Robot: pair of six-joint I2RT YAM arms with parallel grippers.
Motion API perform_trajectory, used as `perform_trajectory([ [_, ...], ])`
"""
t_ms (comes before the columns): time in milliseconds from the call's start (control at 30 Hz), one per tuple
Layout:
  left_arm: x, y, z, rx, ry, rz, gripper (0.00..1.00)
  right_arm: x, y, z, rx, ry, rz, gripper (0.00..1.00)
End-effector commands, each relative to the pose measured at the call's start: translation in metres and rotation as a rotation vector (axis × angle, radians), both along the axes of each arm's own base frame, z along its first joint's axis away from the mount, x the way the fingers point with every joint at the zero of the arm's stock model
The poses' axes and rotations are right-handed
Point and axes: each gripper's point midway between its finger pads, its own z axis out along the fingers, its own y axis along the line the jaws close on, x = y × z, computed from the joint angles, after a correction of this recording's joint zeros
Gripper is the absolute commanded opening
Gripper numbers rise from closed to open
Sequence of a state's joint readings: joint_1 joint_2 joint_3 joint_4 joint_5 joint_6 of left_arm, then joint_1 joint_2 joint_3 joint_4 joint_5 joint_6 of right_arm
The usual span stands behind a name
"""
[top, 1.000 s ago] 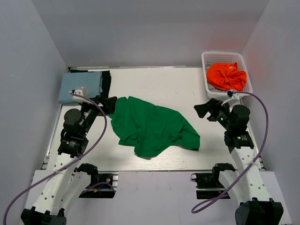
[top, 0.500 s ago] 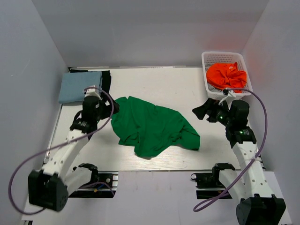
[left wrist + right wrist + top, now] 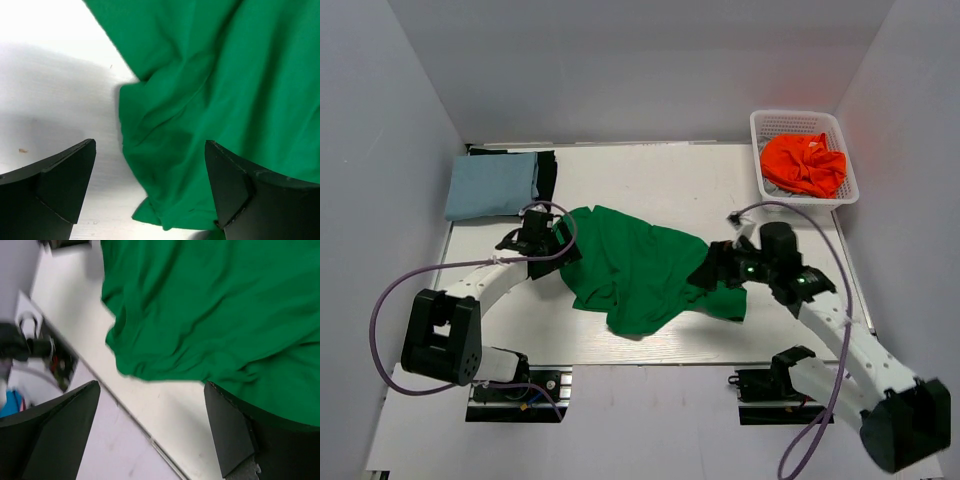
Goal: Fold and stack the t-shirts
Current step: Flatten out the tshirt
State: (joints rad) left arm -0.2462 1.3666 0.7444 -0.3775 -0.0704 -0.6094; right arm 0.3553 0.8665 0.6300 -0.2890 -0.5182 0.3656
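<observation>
My left gripper's fingertips are still above the flat cloth, so it is too early to close. The gripper lowers, then closes on the green edge (image 3: 567, 236) (image 3: 133, 145).
A crumpled bright green t-shirt (image 3: 640, 270) lies in the middle of the table. My left gripper (image 3: 563, 245) is low at its left edge, open, with a cloth fold (image 3: 150, 125) between the fingers (image 3: 60, 175). My right gripper (image 3: 708, 272) is over the shirt's right side, also open. In its wrist view the green cloth (image 3: 210, 305) fills the top and bare table lies between the jaws (image 3: 151, 385). A folded pale blue t-shirt (image 3: 492, 186) rests on a black one (image 3: 547, 175) at the far left. An orange t-shirt (image 3: 803, 163) sits bunched in the basket.
The white mesh basket (image 3: 757, 150) stands at the far right corner. Grey walls close in the table on three sides. The table's front edge (image 3: 150, 435) shows close under the right gripper. Arm cables loop beside both arms.
Both arms have reached in and down to the green t-shirt: the left from near the blue shirt to its left edge, the right from beside the basket to its right side. Both jaws stayed open.
</observation>
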Motion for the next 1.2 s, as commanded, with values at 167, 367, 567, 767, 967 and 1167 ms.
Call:
perform_trajectory([
  [167, -0.023, -0.008, -0.031, -0.049, 0.061, -0.024, 0.93, -0.035, 0.069, -0.046, -0.206, 0.082, 0.224, 0.90],
  [367, -0.027, -0.005, -0.049, -0.032, 0.109, -0.008, 0.82, -0.048, 0.085, -0.077, -0.401, 0.045, 0.249, 0.90],
  [567, -0.020, -0.015, -0.055, -0.070, 0.100, -0.042, 0.39, -0.039, 0.096, -0.096, -0.576, -0.023, 0.163, 0.90],
  [767, -0.012, -0.019, -0.052, -0.074, 0.098, -0.055, 0.00, -0.053, 0.119, -0.108, -0.627, -0.034, 0.189, 0.90],
  [967, -0.012, -0.018, -0.044, -0.077, 0.060, -0.065, 0.00, -0.066, 0.143, -0.109, -0.614, -0.065, 0.250, 0.90],
  [1167, -0.010, -0.017, -0.026, -0.081, 0.001, -0.061, 0.00, -0.064, 0.144, -0.126, -0.650, -0.060, 0.221, 0.88],
])
